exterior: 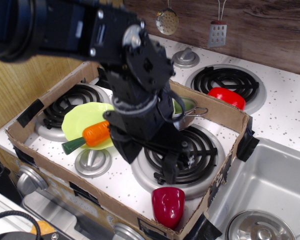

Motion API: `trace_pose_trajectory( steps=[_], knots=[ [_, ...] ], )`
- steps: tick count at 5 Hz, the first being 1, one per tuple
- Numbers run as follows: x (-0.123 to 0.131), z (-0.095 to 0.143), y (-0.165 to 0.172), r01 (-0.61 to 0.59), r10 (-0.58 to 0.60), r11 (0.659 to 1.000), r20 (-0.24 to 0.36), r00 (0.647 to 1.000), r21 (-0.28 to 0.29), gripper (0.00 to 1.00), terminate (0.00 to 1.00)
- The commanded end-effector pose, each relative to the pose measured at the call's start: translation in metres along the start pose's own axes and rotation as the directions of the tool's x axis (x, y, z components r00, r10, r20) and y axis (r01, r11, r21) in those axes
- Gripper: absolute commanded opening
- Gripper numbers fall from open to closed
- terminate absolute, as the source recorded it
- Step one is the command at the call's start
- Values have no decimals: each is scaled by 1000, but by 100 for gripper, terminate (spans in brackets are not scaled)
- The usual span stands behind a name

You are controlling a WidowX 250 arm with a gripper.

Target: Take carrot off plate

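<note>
My gripper takes hold of the carrot by its thick end beside the green stem next, to lift the carrot off the plate.
The orange carrot lies across the front edge of the lime-green plate, its dark green stem end sticking out past the rim to the lower left. The plate sits on the front left burner inside a cardboard box. My gripper hangs to the right of the carrot, over the front right burner. Its dark fingers point down and stand apart with nothing between them. It does not touch the carrot or the plate.
A cardboard box wall rings the front burners. A steel pan holding a pale green toy sits behind my arm. A red toy stands at the box's front. Another red toy lies on the back right burner. A sink is at the right.
</note>
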State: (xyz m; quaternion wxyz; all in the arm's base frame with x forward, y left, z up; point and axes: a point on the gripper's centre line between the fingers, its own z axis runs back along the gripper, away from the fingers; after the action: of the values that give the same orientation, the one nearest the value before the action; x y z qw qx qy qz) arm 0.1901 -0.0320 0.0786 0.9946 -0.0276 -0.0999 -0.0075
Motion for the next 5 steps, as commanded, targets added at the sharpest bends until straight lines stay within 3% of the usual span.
trace_pose_trajectory(
  steps=[1, 3, 4, 5],
  knots=[
    [23, 6, 35, 159, -166, 978, 43, 985, 135, 100, 0],
    [44, 5, 86, 324, -347, 905, 38, 937, 275, 100, 0],
    [42, 2, 98, 350, -384, 870, 33, 923, 348, 100, 0],
    [34, -9, 108, 349, -393, 860, 44, 919, 373, 100, 0]
  ],
)
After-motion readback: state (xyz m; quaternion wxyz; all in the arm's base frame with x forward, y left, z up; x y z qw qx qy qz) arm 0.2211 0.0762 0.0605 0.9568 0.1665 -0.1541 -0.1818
